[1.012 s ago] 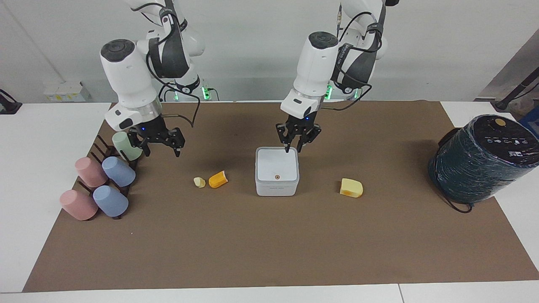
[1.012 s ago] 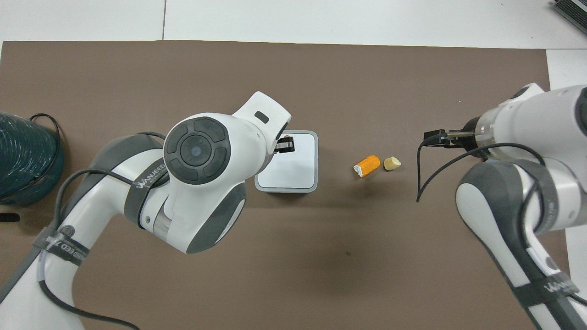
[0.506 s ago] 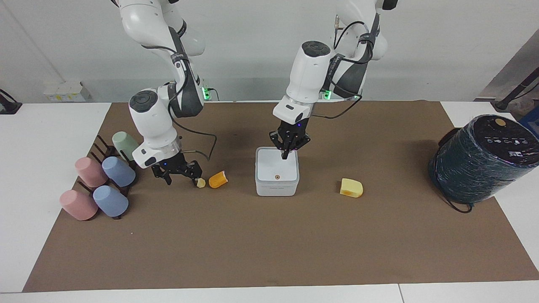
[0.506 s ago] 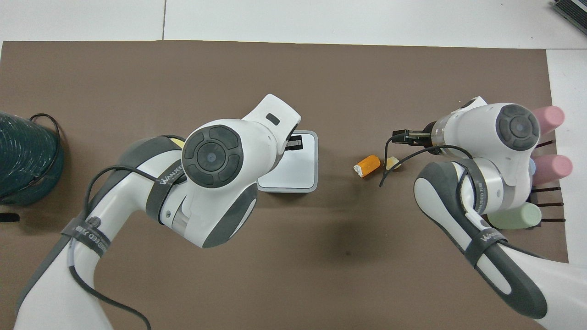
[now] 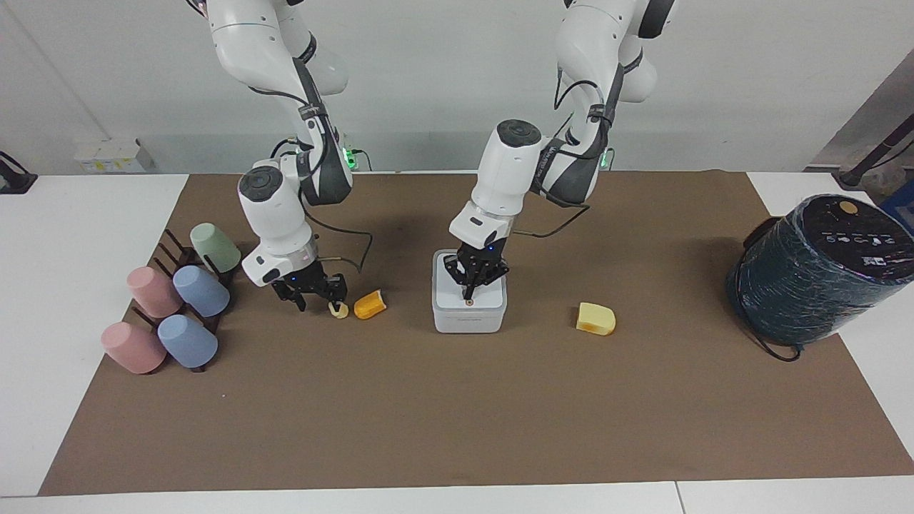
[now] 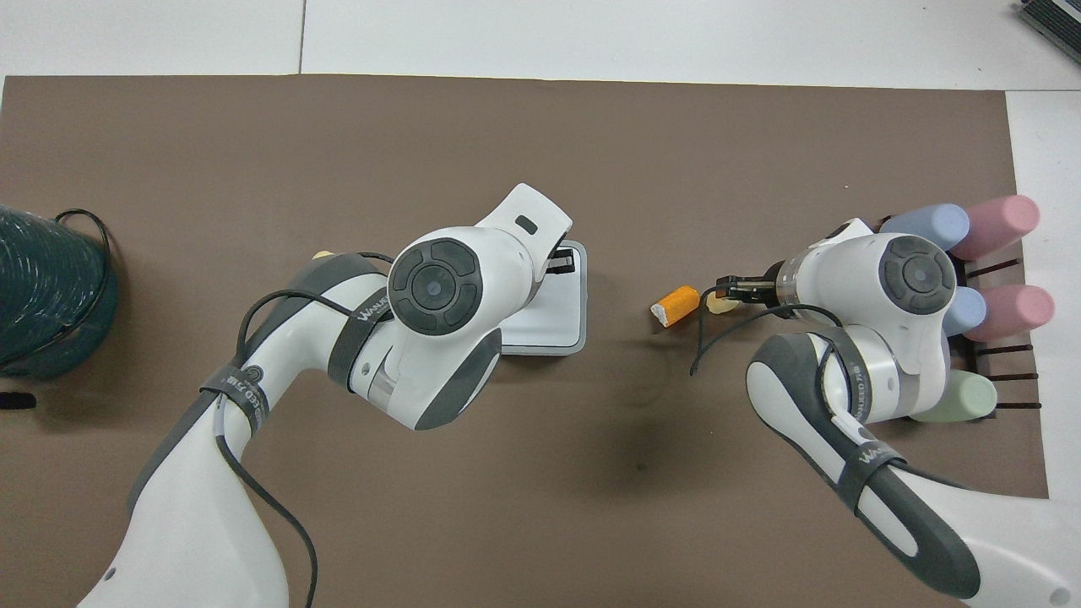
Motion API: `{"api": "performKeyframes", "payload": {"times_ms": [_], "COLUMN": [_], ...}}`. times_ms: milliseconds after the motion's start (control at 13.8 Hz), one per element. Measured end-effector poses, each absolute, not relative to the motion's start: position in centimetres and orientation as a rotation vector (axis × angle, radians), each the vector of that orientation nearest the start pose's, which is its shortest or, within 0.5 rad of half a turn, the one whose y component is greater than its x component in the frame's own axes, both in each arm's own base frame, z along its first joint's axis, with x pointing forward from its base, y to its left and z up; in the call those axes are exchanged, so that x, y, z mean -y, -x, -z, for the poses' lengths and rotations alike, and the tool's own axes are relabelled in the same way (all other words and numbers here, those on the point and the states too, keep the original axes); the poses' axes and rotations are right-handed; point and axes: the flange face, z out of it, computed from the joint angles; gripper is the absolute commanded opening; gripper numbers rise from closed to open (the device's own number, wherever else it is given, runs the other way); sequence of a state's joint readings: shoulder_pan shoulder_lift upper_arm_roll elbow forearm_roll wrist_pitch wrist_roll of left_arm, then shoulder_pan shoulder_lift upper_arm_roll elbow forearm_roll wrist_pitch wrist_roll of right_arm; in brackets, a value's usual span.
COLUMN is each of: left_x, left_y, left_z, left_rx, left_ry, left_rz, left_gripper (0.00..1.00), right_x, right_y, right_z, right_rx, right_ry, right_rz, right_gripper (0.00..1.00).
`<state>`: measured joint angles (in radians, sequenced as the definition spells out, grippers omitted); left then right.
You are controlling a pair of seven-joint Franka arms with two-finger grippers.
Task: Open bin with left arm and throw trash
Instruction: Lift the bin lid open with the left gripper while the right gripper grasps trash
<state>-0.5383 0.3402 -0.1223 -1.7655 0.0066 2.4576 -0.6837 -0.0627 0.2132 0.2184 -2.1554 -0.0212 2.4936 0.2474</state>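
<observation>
My right gripper is to grab the tiny pale yellow lump by its body (image 6: 722, 304) next, so that the trash can be thrown into the bin (image 6: 543, 309).
The white bin (image 5: 469, 314) stands mid-mat with its lid down; it also shows in the overhead view (image 6: 553, 325). My left gripper (image 5: 469, 291) is shut, its tip pressed on the lid just by the orange dot; it shows in the overhead view (image 6: 562, 263) too. My right gripper (image 5: 318, 303) is open and low at the mat, one finger against the tiny pale yellow lump (image 5: 341, 310). The orange chunk (image 5: 370, 305) lies beside the lump, toward the bin. The pale yellow wedge (image 5: 595, 318) lies beside the bin, toward the left arm's end.
A big dark green wrapped cylinder (image 5: 821, 268) with a cable stands at the left arm's end of the mat. A rack of pastel cups (image 5: 171, 307) sits at the right arm's end, close to the right arm.
My left gripper came down from the lid's robot-side edge onto the lid by the orange dot. My right gripper came down from high above the mat to the tiny lump.
</observation>
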Motion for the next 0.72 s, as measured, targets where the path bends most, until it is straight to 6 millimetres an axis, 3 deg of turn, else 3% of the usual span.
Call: {"api": "performKeyframes", "payload": {"times_ms": [72, 145, 217, 361, 506, 723], "left_x": [40.8, 40.9, 40.9, 40.8, 39.4, 34.2], "left_y": [-53.8, -53.8, -53.9, -54.3, -55.4, -58.1], "left_z": [-41.0, -41.1, -41.3, -42.6, -45.6, -50.1], "left_rx": [0.054, 0.053, 0.053, 0.059, 0.100, 0.162], "left_ry": [3.359, 3.358, 3.352, 3.323, 3.283, 3.241], "left_rz": [0.437, 0.434, 0.417, 0.336, 0.257, 0.208], "left_gripper": [0.00, 0.00, 0.00, 0.00, 0.01, 0.05], "right_x": [-9.3, -9.6, -9.8, -9.8, -9.8, -9.7], "right_y": [-56.7, -56.6, -56.5, -56.4, -56.1, -56.0], "right_z": [-31.4, -31.4, -31.4, -31.3, -30.9, -30.8], "right_rx": [-0.121, -0.128, -0.143, -0.155, -0.161, -0.222], "right_ry": [3.076, 3.075, 3.074, 3.069, 3.066, 3.058], "right_rz": [0.185, 0.183, 0.182, 0.199, 0.212, 0.216], "right_gripper": [0.58, 0.47, 0.25, 0.01, 0.00, 0.00]}}
